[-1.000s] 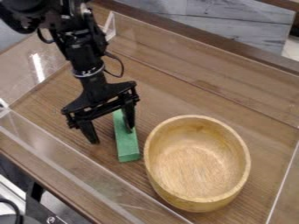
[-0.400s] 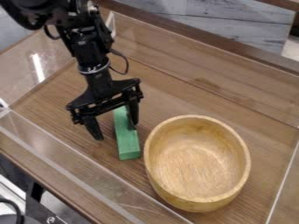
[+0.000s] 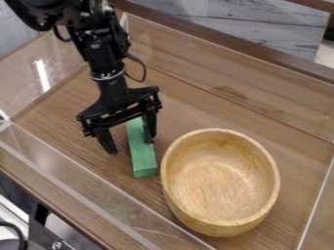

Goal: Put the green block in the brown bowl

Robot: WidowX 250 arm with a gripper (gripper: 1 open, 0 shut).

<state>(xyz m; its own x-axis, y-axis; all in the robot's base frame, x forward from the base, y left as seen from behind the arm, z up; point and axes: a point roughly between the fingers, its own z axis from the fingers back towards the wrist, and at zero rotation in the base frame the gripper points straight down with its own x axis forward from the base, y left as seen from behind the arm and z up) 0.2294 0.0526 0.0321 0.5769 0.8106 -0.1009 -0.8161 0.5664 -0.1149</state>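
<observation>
Next, my gripper grabs the block by its long sides to put the green block [image 3: 143, 156] in the brown bowl [image 3: 222, 180].
The green block [image 3: 143, 156] lies flat on the wooden table, a bright green bar just left of the brown bowl [image 3: 222, 180]. That bowl is a wide, shallow one of light wood with a thick rim, and nothing lies inside it. My black gripper [image 3: 128, 137] hangs over the block's far end, open, one finger [image 3: 104, 142] to the block's left and the other [image 3: 152, 130] at its right. The fingers straddle the block without closing on it.
A clear plastic wall [image 3: 53, 171] runs along the table's front left edge. A grey marbled surface [image 3: 248, 29] lies beyond the table's back edge. The arm [image 3: 98, 49] rises up toward the top left.
The gripper has shifted slightly right and a little closer to the block's far end, still open. Block and bowl have not moved.
</observation>
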